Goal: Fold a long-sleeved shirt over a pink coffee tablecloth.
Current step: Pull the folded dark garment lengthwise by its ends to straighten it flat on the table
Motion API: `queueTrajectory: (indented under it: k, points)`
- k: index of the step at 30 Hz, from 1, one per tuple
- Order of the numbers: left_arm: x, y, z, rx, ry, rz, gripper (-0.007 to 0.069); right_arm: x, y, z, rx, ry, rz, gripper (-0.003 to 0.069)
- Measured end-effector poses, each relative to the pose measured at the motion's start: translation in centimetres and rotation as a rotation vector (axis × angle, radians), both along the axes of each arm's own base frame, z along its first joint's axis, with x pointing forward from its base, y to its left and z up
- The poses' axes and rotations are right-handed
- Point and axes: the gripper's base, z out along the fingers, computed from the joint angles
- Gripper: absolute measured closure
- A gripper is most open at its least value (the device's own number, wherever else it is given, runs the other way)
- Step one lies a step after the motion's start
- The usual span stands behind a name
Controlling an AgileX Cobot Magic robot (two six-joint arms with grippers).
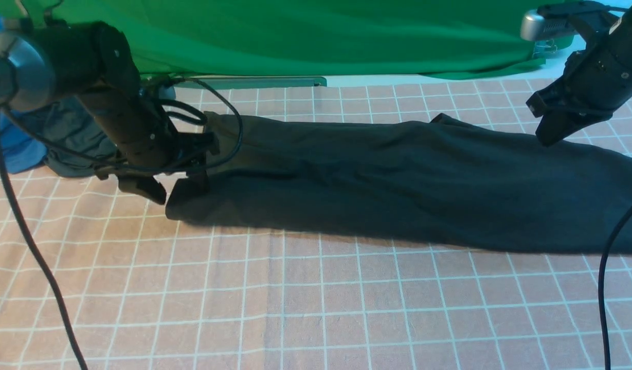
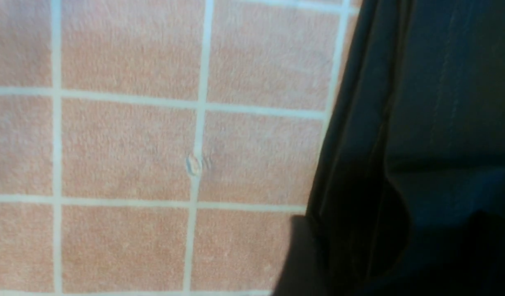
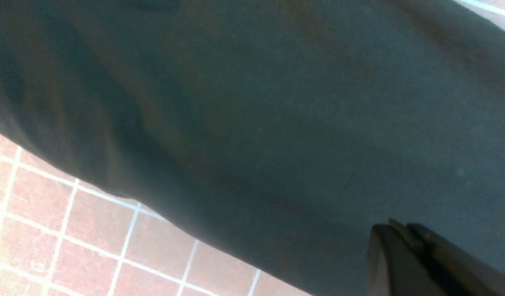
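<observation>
The corner at the shirt's end sticks up while its long body (image 1: 406, 188) lies flat. My left gripper needs to grab that raised corner (image 1: 187, 193) next, and this is to fold the shirt.
The long-sleeved shirt (image 1: 398, 180) lies as a long black band across the pink coffee tablecloth (image 1: 316, 298), running from the left to past the right edge of the front view. My left gripper (image 1: 174, 191) is down at the shirt's left end, jaws open, with the shirt's corner between the spread fingers. The left wrist view shows that dark folded edge (image 2: 359, 144) next to bare pink grid (image 2: 129, 148). My right gripper (image 1: 547, 137) hangs just above the shirt near its far right part, shut and empty. Its closed fingertips (image 3: 390, 232) show over black fabric (image 3: 252, 102).
A green cloth (image 1: 316, 36) covers the back. A blue garment (image 1: 12, 149) and a smaller dark grey garment (image 1: 74, 139) lie at the far left behind my left arm. Black cables (image 1: 33, 246) hang across the front left and the front right (image 1: 603, 288).
</observation>
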Motion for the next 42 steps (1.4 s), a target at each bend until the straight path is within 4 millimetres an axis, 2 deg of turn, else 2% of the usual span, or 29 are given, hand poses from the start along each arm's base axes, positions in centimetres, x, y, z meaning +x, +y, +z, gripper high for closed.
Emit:
queueTrajectory:
  k: [1, 2, 3, 5, 6, 8, 12, 13, 17, 19, 24, 27, 30, 31, 32, 38, 42]
  points:
    - [0.0, 0.0, -0.1, 0.000, 0.001, -0.002, 0.0205, 0.0, 0.0, 0.0, 0.000, 0.000, 0.000, 0.0588]
    - [-0.2, -0.1, -0.2, -0.004, 0.032, -0.018, 0.0328, -0.1, 0.0, 0.0, 0.000, 0.006, 0.001, 0.0588]
    - [-0.3, -0.1, -0.2, -0.005, 0.039, -0.022, 0.0365, -0.1, 0.0, 0.0, 0.000, 0.009, 0.002, 0.0588]
    - [-0.7, -0.1, -0.1, -0.004, 0.070, -0.037, 0.0548, -0.5, 0.0, -0.1, 0.000, 0.052, 0.012, 0.0588]
    - [-0.8, -0.1, 0.0, -0.004, 0.073, -0.039, 0.0573, -0.6, 0.0, -0.1, -0.001, 0.061, 0.016, 0.0588]
    - [-1.1, 0.0, 0.8, -0.006, 0.080, -0.038, 0.0602, -0.8, 0.0, 0.0, -0.004, 0.078, 0.024, 0.0588]
    - [-2.3, 0.2, 2.0, 0.006, 0.091, -0.029, 0.0613, -1.4, -0.1, 0.6, -0.008, 0.071, 0.016, 0.0588]
    - [-3.2, 0.4, 2.2, 0.028, 0.105, -0.017, 0.0613, -2.0, -0.2, 0.8, -0.016, 0.071, 0.012, 0.0588]
    - [-5.4, 1.0, 1.5, 0.085, 0.169, -0.019, 0.0612, -4.7, -0.7, 0.8, -0.070, 0.100, 0.014, 0.0587]
    - [-6.1, 1.2, 1.0, 0.100, 0.195, -0.021, 0.0612, -5.8, -1.2, -0.1, -0.104, 0.138, 0.001, 0.0587]
    - [-5.7, 1.3, 1.0, 0.103, 0.108, 0.008, 0.0612, -7.0, -3.3, -2.3, -0.125, 0.181, -0.083, 0.0578]
    - [-4.9, 1.0, 1.8, 0.067, 0.028, 0.002, 0.0608, -7.2, -3.8, -2.4, -0.130, 0.177, -0.097, 0.0572]
    - [-4.3, 0.7, 2.3, 0.039, -0.047, -0.004, 0.0573, -7.2, -3.8, -2.1, -0.130, 0.158, -0.100, 0.0568]
    - [-4.0, 0.6, 2.4, 0.033, -0.085, -0.006, 0.0524, -7.2, -3.8, -2.1, -0.129, 0.154, -0.100, 0.0568]
    - [-3.9, 0.6, 2.5, 0.033, -0.089, -0.006, 0.0515, -7.2, -3.8, -2.1, -0.129, 0.154, -0.100, 0.0568]
    - [-3.1, 0.6, 2.3, 0.030, -0.159, -0.001, 0.0174, -7.1, -3.6, -2.0, -0.109, 0.152, -0.101, 0.0568]
    - [-2.2, 0.6, 0.7, 0.031, -0.168, 0.003, 0.0019, -7.1, -3.6, -2.0, -0.104, 0.144, -0.103, 0.0568]
